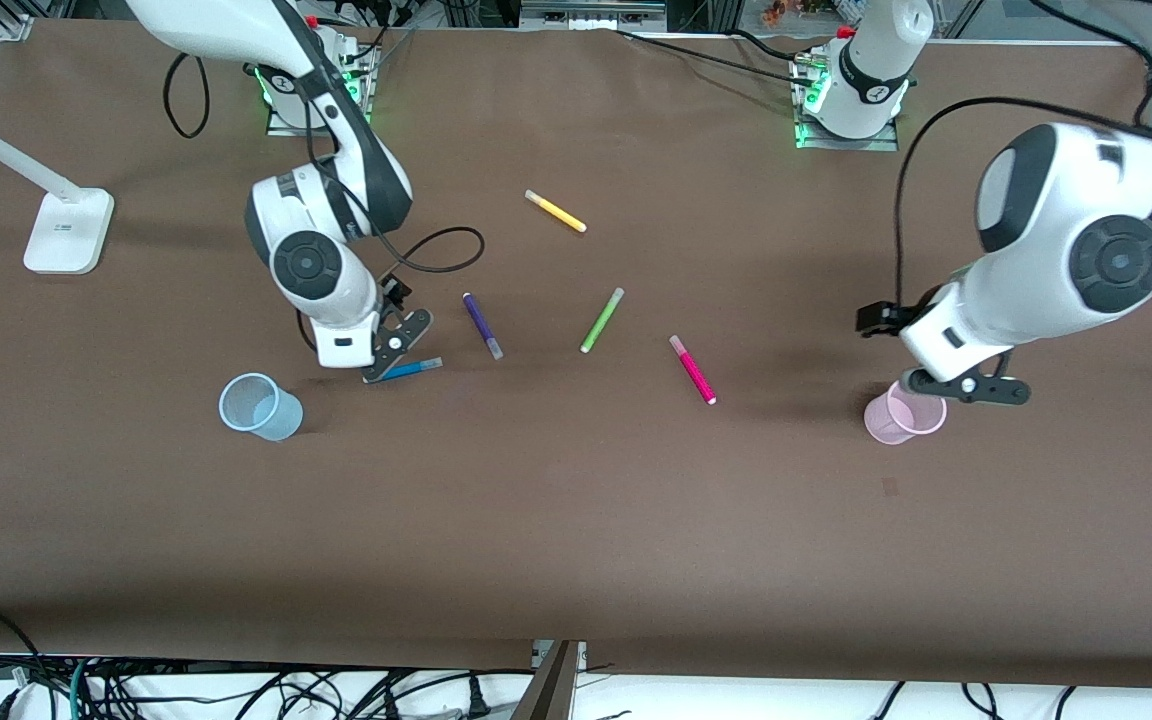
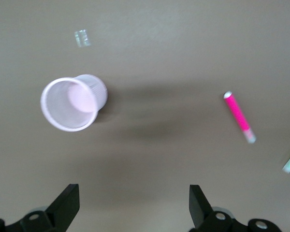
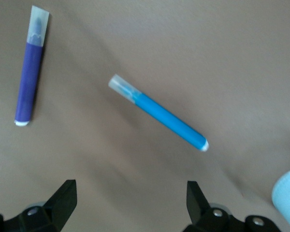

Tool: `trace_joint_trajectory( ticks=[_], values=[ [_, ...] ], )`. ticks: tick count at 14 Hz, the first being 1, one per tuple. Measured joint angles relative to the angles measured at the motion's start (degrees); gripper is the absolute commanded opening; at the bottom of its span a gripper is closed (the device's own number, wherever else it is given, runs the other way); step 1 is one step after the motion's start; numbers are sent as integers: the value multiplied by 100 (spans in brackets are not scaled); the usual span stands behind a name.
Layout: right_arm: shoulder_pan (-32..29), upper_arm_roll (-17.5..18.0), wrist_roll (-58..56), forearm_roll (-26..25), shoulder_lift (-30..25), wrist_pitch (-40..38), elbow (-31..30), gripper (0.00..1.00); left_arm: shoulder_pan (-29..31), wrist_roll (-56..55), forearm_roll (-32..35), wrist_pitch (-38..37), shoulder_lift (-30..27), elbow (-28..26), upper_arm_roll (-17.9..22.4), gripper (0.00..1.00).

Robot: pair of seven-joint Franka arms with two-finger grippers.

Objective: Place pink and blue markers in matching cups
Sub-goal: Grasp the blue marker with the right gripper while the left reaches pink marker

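Observation:
I should next grab the pink marker by its clear end (image 1: 677, 347) with the cap, using my left gripper. Then I can drop it into the pink cup (image 1: 903, 415).
The blue marker (image 1: 412, 369) lies flat on the table toward the right arm's end. My right gripper (image 1: 398, 348) hangs open and empty just over it. The right wrist view shows the blue marker (image 3: 158, 112) in front of the open right gripper (image 3: 130, 205). The pale blue cup (image 1: 259, 405) stands upright nearer to the front camera; its base and side show in the right wrist view (image 3: 289, 195). The pink marker (image 1: 693, 369) lies mid-table. The pale pink cup (image 1: 903, 415) stands upright toward the left arm's end. My left gripper (image 1: 968, 388) is open and empty beside and above it. The left wrist view shows the pink cup (image 2: 73, 103), the pink marker (image 2: 239, 116) and the left gripper (image 2: 133, 208).
A dark purple marker (image 1: 482, 325) lies beside the blue one and shows in the right wrist view (image 3: 31, 82). A lime-green marker (image 1: 602, 319) and a yellow marker (image 1: 555, 211) lie mid-table. A white lamp base (image 1: 66, 230) stands at the right arm's end. A black cable (image 1: 446, 250) loops on the table.

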Motion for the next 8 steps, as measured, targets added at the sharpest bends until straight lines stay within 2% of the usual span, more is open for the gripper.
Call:
trace_joint_trajectory(
  ticks=[6, 8],
  values=[
    [115, 0, -102, -10, 570, 970, -8, 100, -914, -2398, -92, 677, 621, 14, -42, 100],
    [168, 0, -195, -13, 677, 1213, -4, 100, -1158, -2916, -390, 773, 819, 11, -43, 100]
  ],
)
